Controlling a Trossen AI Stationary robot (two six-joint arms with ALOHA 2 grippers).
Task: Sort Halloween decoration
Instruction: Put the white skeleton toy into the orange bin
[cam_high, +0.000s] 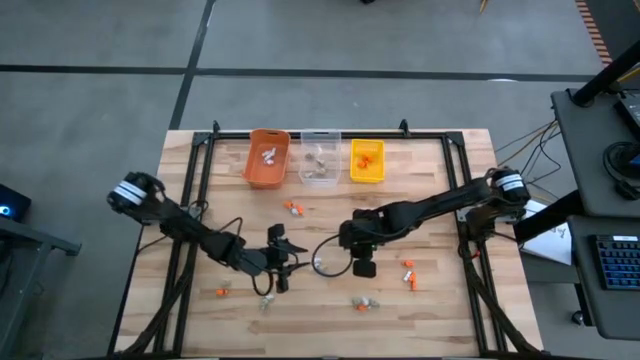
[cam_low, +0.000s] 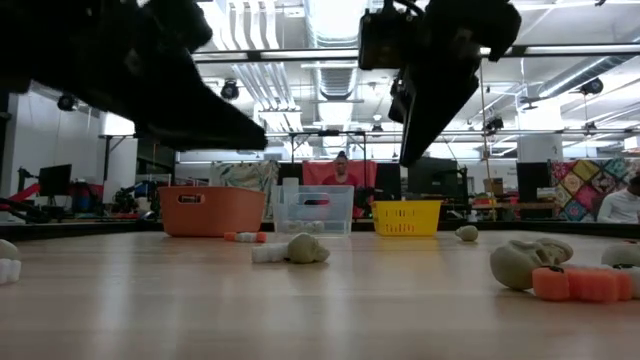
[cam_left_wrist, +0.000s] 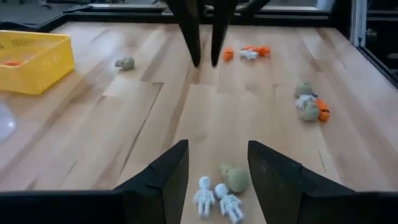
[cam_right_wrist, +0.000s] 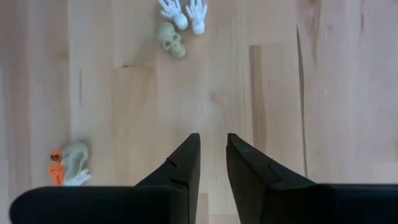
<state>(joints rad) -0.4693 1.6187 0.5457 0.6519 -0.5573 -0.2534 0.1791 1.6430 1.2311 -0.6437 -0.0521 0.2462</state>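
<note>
My left gripper grabs a white skeleton by its body next, to sort the white decorations into the orange bin (cam_high: 266, 158).
Two white skeletons (cam_left_wrist: 214, 199) and a grey-tan skull (cam_left_wrist: 235, 179) lie together on the wooden table; in the left wrist view they show between the fingers of my open left gripper (cam_left_wrist: 217, 149). In the low view that gripper (cam_low: 262, 135) hangs above them (cam_low: 290, 250), touching nothing. My right gripper (cam_high: 362, 265) hovers near the table's middle, pointing steeply down. Its fingers (cam_right_wrist: 212, 138) stand a narrow gap apart with nothing between them. The skull and skeletons (cam_right_wrist: 177, 22) lie ahead of it. Other decorations are scattered about: orange ones (cam_high: 292, 208) and a skull with orange bits (cam_left_wrist: 310, 106).
Along the far edge stand an orange bin (cam_high: 267, 160), a clear bin (cam_high: 320, 160) and a yellow bin (cam_high: 367, 162), each with a few trinkets inside. More trinkets lie near the front (cam_high: 362, 303), front left (cam_high: 222, 291) and right (cam_high: 408, 270). A cable loops between the arms (cam_high: 330, 262).
</note>
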